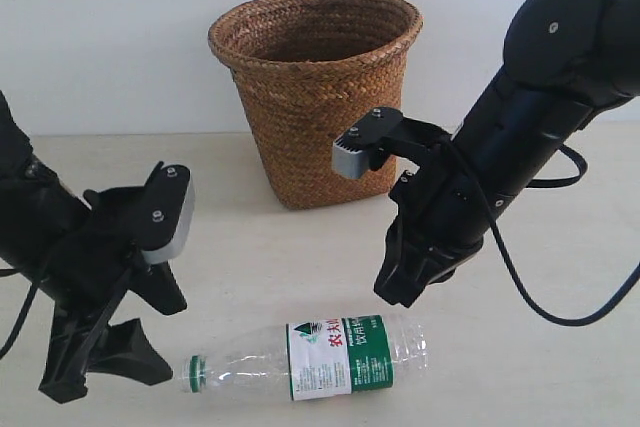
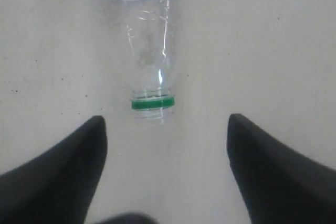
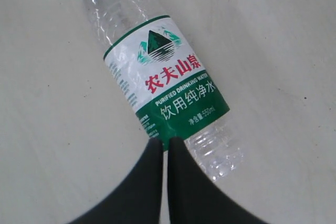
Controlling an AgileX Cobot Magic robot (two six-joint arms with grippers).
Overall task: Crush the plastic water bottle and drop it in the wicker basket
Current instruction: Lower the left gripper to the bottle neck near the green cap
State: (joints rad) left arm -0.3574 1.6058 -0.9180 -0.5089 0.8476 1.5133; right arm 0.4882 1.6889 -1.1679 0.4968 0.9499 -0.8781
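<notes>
The left gripper should take the bottle by its narrow neck (image 1: pixel 197 374) next, since the bottle's body (image 1: pixel 320 358) gets wide and round past the bottle's shoulder.
The plastic water bottle (image 1: pixel 320 357) lies on its side at the table's front, cap end (image 1: pixel 195 372) pointing left, its body round and undented. My left gripper (image 1: pixel 165 337) is low beside the cap end and open; in the left wrist view the green cap ring (image 2: pixel 152 102) sits just beyond the gap between its fingers (image 2: pixel 165 119). My right gripper (image 1: pixel 400 292) hangs above the bottle's base end, shut on nothing, with its tips (image 3: pixel 164 140) over the edge of the white-and-green label (image 3: pixel 163 82). The wicker basket (image 1: pixel 315 97) stands upright behind.
A white wall runs behind the basket. The pale tabletop (image 1: pixel 560 347) stretches on both sides of the bottle. The right arm's black cable (image 1: pixel 540 297) loops down beside its forearm.
</notes>
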